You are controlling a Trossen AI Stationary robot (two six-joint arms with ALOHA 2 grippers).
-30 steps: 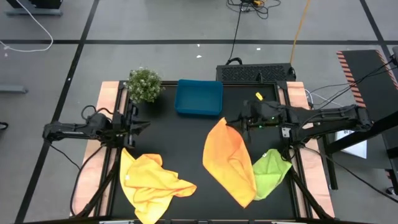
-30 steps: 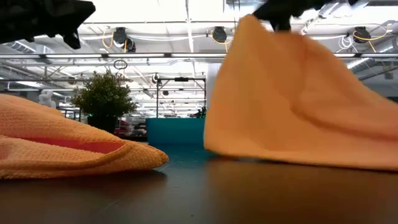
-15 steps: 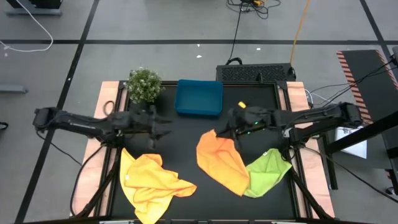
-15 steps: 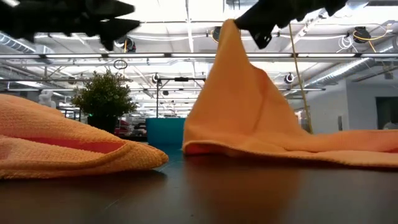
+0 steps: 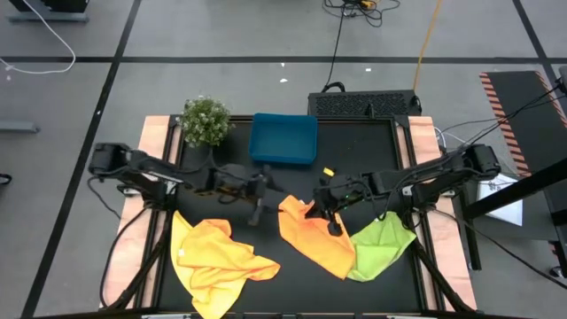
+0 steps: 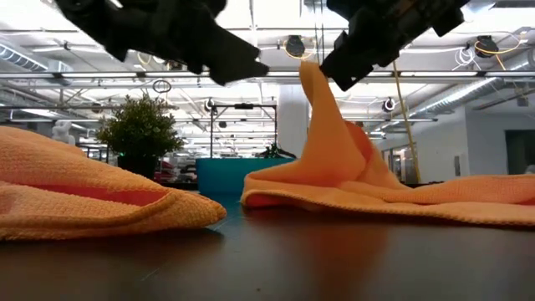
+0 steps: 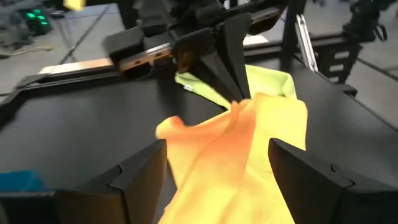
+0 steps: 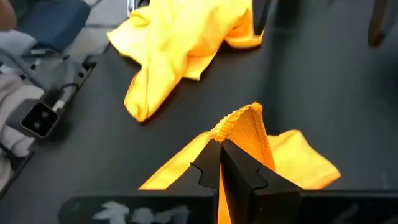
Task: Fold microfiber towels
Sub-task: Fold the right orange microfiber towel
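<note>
I need to stretch the towel out for folding, so I should grab the orange towel (image 5: pixel 317 240) with my left gripper next, by the raised edge (image 5: pixel 289 204) that my right gripper is holding.
My right gripper (image 5: pixel 321 208) is shut on an orange-yellow microfiber towel (image 5: pixel 317 239) at mid-table. Just left of that towel my left gripper (image 5: pixel 264 195) stands open; the towel (image 7: pixel 236 155) lies ahead of its spread fingers, untouched. The towel's right part lies over a lime green towel (image 5: pixel 381 246). A crumpled yellow towel (image 5: pixel 213 257) rests on the near left of the table. My right gripper pinches a raised tip of the orange-yellow towel's edge (image 8: pixel 244 118) between its two fingers. The fingers come slanting down from the table's right. That tip stands up as a peak (image 6: pixel 311 75); the rest of the towel spreads slack on the table.
A blue tray (image 5: pixel 283 139) stands at the far middle with a small green plant (image 5: pixel 205 120) to its left. Bare black tabletop lies between the yellow towel and the orange-yellow one.
My right gripper has gone down and toward the near edge with the orange-yellow towel; its raised part has sunk and the cloth has gathered on the table. My left gripper has gone right across the table toward that towel and has opened.
</note>
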